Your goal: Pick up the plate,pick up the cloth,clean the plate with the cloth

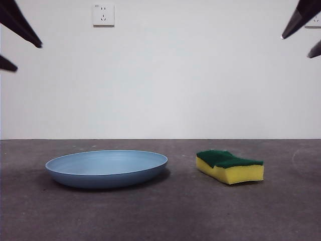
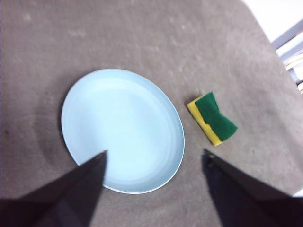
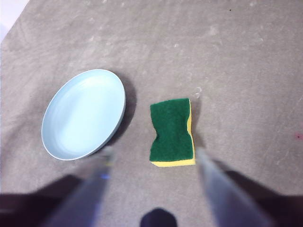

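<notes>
The plate's broad side is wider than my open fingers. My left gripper should next pinch the plate by its thin raised rim (image 1: 47,164) (image 2: 63,120).
The light-blue plate (image 1: 106,168) lies flat on the grey table, left of centre; it also shows in the left wrist view (image 2: 120,130) and the right wrist view (image 3: 83,113). The cloth, a yellow sponge with a green top (image 1: 229,166), lies to the plate's right, apart from it; it shows too in the left wrist view (image 2: 212,118) and the right wrist view (image 3: 172,132). My left gripper (image 2: 154,158) is open, high above the plate's rim. My right gripper (image 3: 154,156) is open, high above the sponge. Both show only as black tips at the front view's top corners (image 1: 20,25) (image 1: 301,20).
A white wall with a socket (image 1: 103,14) stands behind the table (image 1: 180,216). The table's edge and a pale frame (image 2: 289,45) show at one corner of the left wrist view.
</notes>
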{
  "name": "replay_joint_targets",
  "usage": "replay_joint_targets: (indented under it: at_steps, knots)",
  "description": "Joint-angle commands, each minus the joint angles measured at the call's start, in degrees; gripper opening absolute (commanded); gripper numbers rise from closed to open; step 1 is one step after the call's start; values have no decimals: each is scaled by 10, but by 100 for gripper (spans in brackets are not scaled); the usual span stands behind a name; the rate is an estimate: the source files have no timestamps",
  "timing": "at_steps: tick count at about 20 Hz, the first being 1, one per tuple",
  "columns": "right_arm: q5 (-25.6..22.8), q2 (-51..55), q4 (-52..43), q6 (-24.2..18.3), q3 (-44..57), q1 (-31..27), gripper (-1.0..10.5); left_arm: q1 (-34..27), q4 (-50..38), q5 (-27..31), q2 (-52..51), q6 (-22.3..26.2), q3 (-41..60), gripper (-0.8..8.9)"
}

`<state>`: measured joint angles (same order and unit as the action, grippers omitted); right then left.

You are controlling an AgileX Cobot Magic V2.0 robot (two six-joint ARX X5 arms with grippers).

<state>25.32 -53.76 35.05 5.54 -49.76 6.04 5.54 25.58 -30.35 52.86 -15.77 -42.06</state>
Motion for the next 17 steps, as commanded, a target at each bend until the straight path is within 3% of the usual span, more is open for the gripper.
replay_joint_targets:
  at_steps: [1,7,17]
  knots:
    - [-1,0,-2,-5,-1,1,473,16,3,16,57,26,-35,421]
    - [-1,0,-1,-5,-1,1,472,46,74,187,244,103,-170,417]
    - [-2,0,2,-5,-1,1,472,64,28,198,453,113,-202,409]
